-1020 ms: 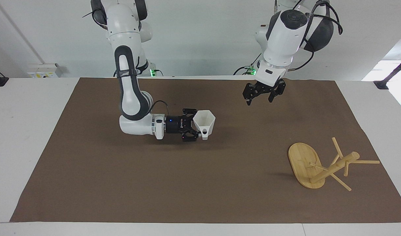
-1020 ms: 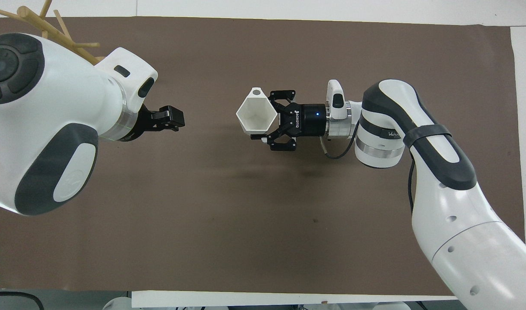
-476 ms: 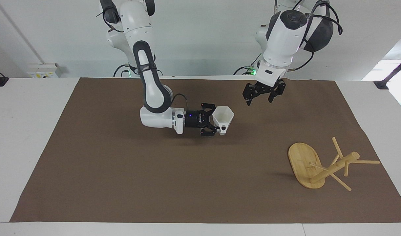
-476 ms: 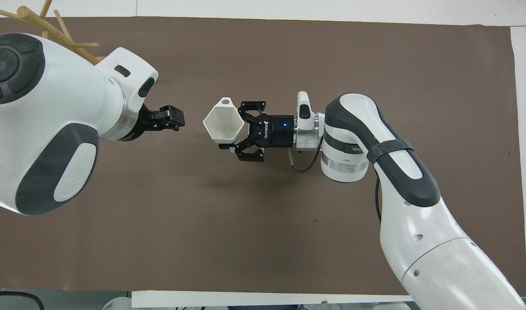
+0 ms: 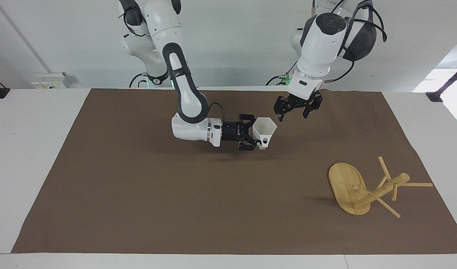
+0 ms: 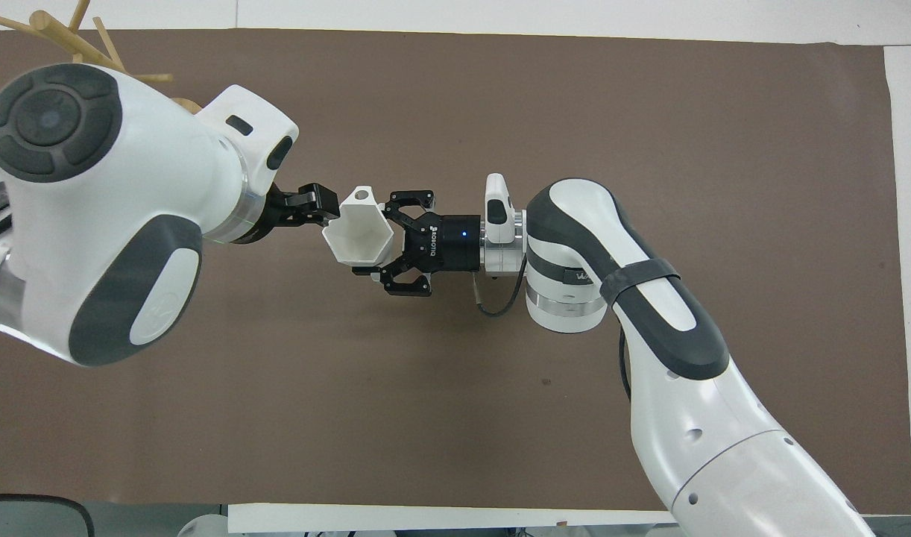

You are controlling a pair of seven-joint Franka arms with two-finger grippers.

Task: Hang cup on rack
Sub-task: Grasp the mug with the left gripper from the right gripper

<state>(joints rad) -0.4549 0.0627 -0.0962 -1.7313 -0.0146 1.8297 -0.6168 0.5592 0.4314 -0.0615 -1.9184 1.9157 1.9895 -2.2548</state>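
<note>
One side of the cup (image 5: 265, 130) is already covered by the fingers of my right gripper. My left gripper should next grab the cup's rim across from them.
My right gripper (image 5: 257, 136) is shut on the small white faceted cup (image 5: 265, 130) and holds it upright above the middle of the brown mat. The cup's rim faces up and its handle hole shows. In the overhead view the cup (image 6: 358, 239) sits in the right gripper (image 6: 379, 245). My left gripper (image 5: 293, 113) is open and hangs just above and beside the cup's rim; from overhead the left gripper (image 6: 315, 209) is at the rim. The bamboo rack (image 5: 365, 188) stands upright on the mat.
The brown mat (image 5: 138, 194) covers most of the white table. The rack lies toward the left arm's end, farther from the robots than the cup. Only its pegs (image 6: 68, 37), part of its post and a bit of its base show in the overhead view, the rest hidden under the left arm.
My right arm has carried the cup toward the left arm's end of the table. My left gripper has shifted slightly toward the cup, so the two now nearly meet.
</note>
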